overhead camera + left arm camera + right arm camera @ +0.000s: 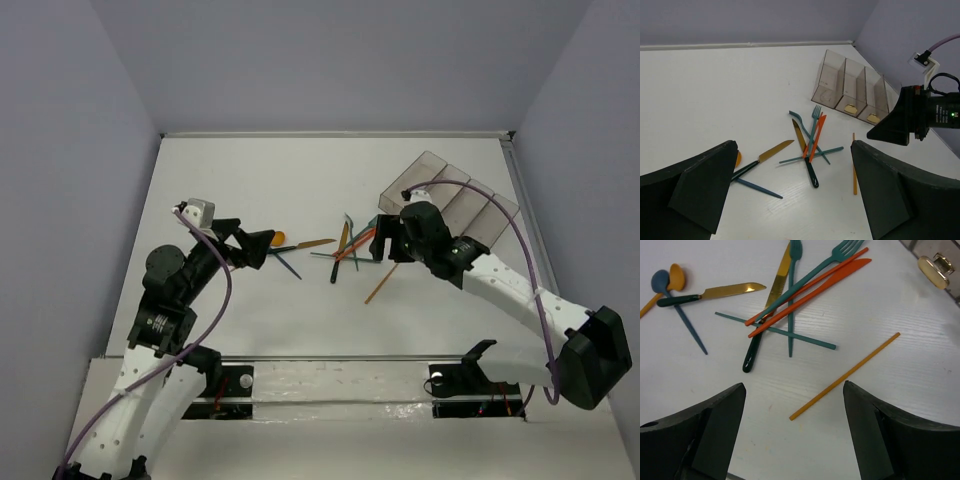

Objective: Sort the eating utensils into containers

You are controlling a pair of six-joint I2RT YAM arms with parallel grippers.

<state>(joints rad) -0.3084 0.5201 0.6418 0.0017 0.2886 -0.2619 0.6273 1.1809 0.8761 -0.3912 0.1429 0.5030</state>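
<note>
The orange stick needs both ends free to fit lengthwise into a container. My right gripper should next grab the stick by its middle [381, 284] [845, 376].
The eating utensils [345, 250] lie in a loose crossed pile mid-table: a teal fork, a teal spoon, an orange knife and a gold-bladed, dark-handled knife [807, 150]. The pile also shows in the right wrist view [795, 295]. A second gold knife [765, 157], a blue spoon [662, 280] and an orange spoon [675, 272] lie to its left. An orange stick [845, 376] lies apart, near the right gripper. The containers [450, 200] stand at the back right, also in the left wrist view [852, 90]. My left gripper [262, 245] is open and empty, left of the pile. My right gripper [383, 238] is open and empty over the pile's right edge.
The containers have gold handles on the outside of their near ends [872, 118]; one shows in the right wrist view [932, 271]. Grey walls [330, 60] close in the white table. A rail [330, 385] runs along the near edge between the arm bases.
</note>
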